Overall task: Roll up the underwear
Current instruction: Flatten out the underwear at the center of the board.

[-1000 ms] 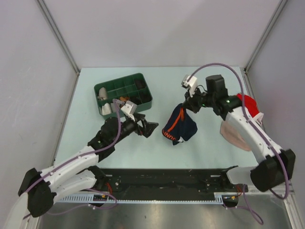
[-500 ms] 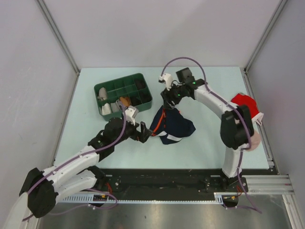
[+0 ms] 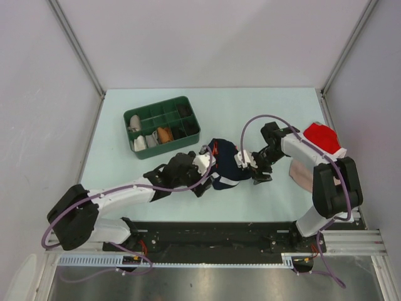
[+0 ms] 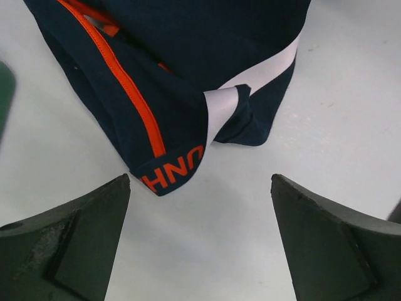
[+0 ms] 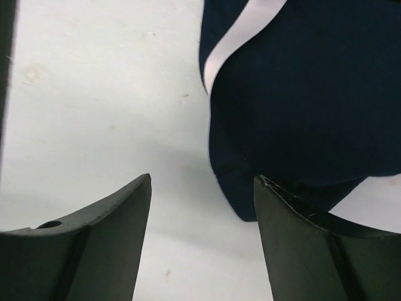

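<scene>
The underwear needs to be spread open for rolling, so I should next grab its orange-lettered corner at the white band [image 3: 212, 172] [image 4: 179, 164] with my left gripper.
The underwear [image 3: 225, 164] lies crumpled on the table between my two grippers, navy with orange seams and a white band. In the left wrist view the underwear [image 4: 188, 81] fills the top, its orange-lettered corner just ahead of my left gripper [image 4: 200, 180], whose fingers stand wide apart over bare table. My left gripper [image 3: 207, 170] sits at the cloth's left edge. My right gripper [image 3: 249, 168] is at its right edge, open. In the right wrist view the underwear [image 5: 307, 94] lies ahead of my right gripper [image 5: 203, 179], with one fingertip [image 5: 294, 213] against the cloth's near edge.
A green compartment tray [image 3: 133, 115] with small items stands at the back left. A red cloth [image 3: 321, 134] and a beige-pink cloth [image 3: 302, 173] lie at the right, beside the right arm's forearm.
The right gripper let go of the underwear, which dropped from hanging to lying on the table, and swung down to its right side. The left gripper moved right to the cloth's left edge.
</scene>
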`<state>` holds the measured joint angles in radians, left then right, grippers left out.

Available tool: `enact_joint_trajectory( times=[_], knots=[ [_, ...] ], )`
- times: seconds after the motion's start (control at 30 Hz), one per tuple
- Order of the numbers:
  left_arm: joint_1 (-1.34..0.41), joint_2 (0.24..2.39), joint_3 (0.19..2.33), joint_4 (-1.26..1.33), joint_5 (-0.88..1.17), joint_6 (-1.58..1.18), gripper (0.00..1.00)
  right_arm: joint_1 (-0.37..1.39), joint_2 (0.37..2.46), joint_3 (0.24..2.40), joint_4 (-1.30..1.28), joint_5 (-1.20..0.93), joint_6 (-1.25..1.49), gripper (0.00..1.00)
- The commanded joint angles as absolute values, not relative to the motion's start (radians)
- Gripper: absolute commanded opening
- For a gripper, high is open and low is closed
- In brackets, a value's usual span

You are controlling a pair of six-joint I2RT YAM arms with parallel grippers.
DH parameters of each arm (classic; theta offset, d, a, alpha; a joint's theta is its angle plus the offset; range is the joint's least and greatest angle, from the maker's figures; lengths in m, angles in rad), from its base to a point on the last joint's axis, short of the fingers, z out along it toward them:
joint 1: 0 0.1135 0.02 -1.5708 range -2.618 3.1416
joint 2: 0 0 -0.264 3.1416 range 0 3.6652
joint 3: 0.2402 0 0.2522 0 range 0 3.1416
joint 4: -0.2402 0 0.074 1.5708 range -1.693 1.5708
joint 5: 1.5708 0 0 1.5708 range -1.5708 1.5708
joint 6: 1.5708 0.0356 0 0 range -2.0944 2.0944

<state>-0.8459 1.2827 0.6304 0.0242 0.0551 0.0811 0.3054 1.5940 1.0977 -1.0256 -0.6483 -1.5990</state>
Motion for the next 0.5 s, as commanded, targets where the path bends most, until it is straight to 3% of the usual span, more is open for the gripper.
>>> enact_joint_trajectory(
  times=[0.0, 0.33, 0.47],
  knots=[
    [-0.848, 1.318, 0.661, 0.067, 0.035, 0.319, 0.97, 0.337, 1.647, 1.109, -0.925, -0.626, -1.672, 0.69],
    [-0.853, 1.505, 0.776, 0.068, 0.063, 0.39, 0.83, 0.344, 1.73, 1.108, -0.865, -0.571, -1.583, 0.54],
    [-0.854, 1.574, 0.837, 0.012, 0.035, 0.382, 0.58, 0.336, 1.749, 1.108, -0.854, -0.578, -1.572, 0.46]
  ],
)
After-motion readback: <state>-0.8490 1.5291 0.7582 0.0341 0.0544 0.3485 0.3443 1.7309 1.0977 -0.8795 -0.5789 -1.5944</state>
